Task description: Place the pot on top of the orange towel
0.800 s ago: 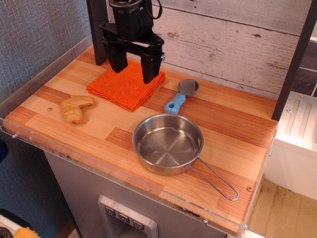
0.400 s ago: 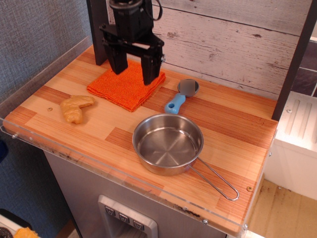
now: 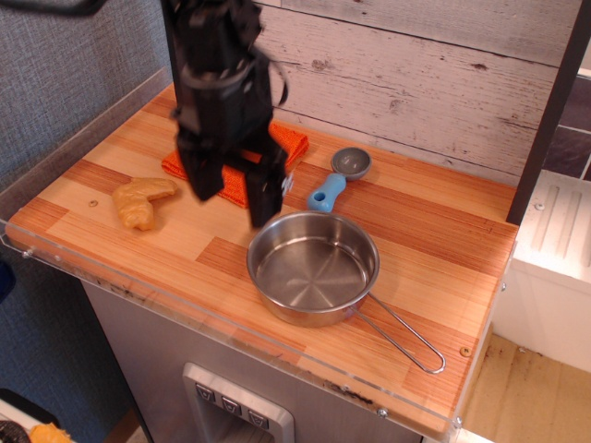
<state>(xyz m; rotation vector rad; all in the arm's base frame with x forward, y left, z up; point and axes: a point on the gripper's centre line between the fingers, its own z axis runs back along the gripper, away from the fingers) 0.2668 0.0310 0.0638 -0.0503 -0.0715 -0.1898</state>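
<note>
Next, my gripper grabs the pot's steel rim (image 3: 251,247), to set the pot on top of the orange towel (image 3: 291,145).
The pot (image 3: 314,269), a shallow shiny steel pan with a long wire loop handle pointing to the front right, sits on the wooden counter near the front. The orange towel (image 3: 291,145) lies flat at the back left, mostly hidden behind my arm. My black gripper (image 3: 234,203) hangs open and empty above the counter, between the towel and the pot's left rim, its right finger close to the rim.
A small grey scoop with a blue handle (image 3: 336,179) lies behind the pot. A tan-yellow food piece (image 3: 140,200) lies at the left. A clear raised lip (image 3: 55,258) runs along the counter's front edge. A plank wall stands behind.
My gripper has moved from above the towel forward and down toward the pot's left rim, still open. The pot, towel and scoop have not moved.
</note>
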